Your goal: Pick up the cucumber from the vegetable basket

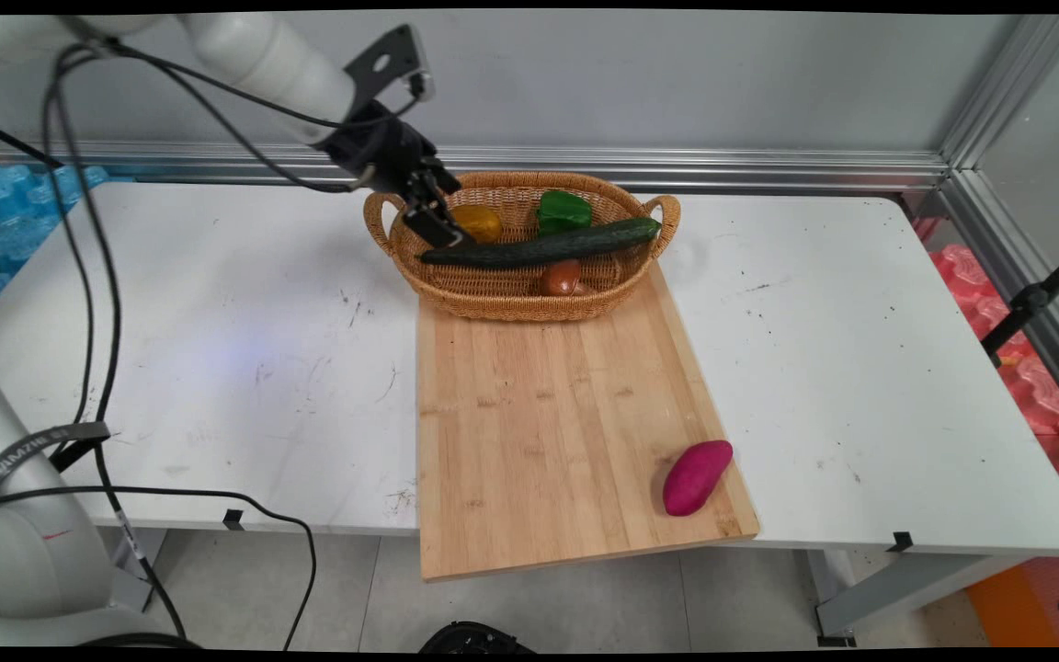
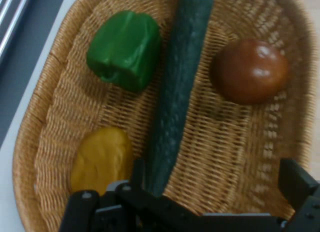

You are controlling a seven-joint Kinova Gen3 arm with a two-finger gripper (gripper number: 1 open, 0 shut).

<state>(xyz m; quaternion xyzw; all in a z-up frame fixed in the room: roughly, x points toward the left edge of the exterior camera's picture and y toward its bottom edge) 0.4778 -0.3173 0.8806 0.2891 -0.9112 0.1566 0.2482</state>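
Note:
My gripper next needs to pick up the cucumber by its middle (image 1: 537,248), so that it can lift the long dark green cucumber out of the wicker basket (image 1: 511,302).
My gripper (image 1: 438,230) hangs over the left end of a wicker basket (image 1: 511,302), open, with nothing held. In the hand view the gripper (image 2: 217,179) stands just above the near end of a long dark green cucumber (image 2: 177,92), which lies close to one finger (image 2: 137,174). The cucumber (image 1: 543,246) runs along the basket (image 2: 235,142). A yellow fruit (image 1: 479,222) (image 2: 102,157) lies beside that end. A green pepper (image 1: 563,211) (image 2: 125,49) and a brown mushroom (image 1: 562,276) (image 2: 250,71) lie on either side of the cucumber.
The basket stands on the far end of a wooden cutting board (image 1: 548,414) that overhangs the table's near edge. A purple sweet potato (image 1: 697,476) lies on the board's near right corner. Black cables hang at the left.

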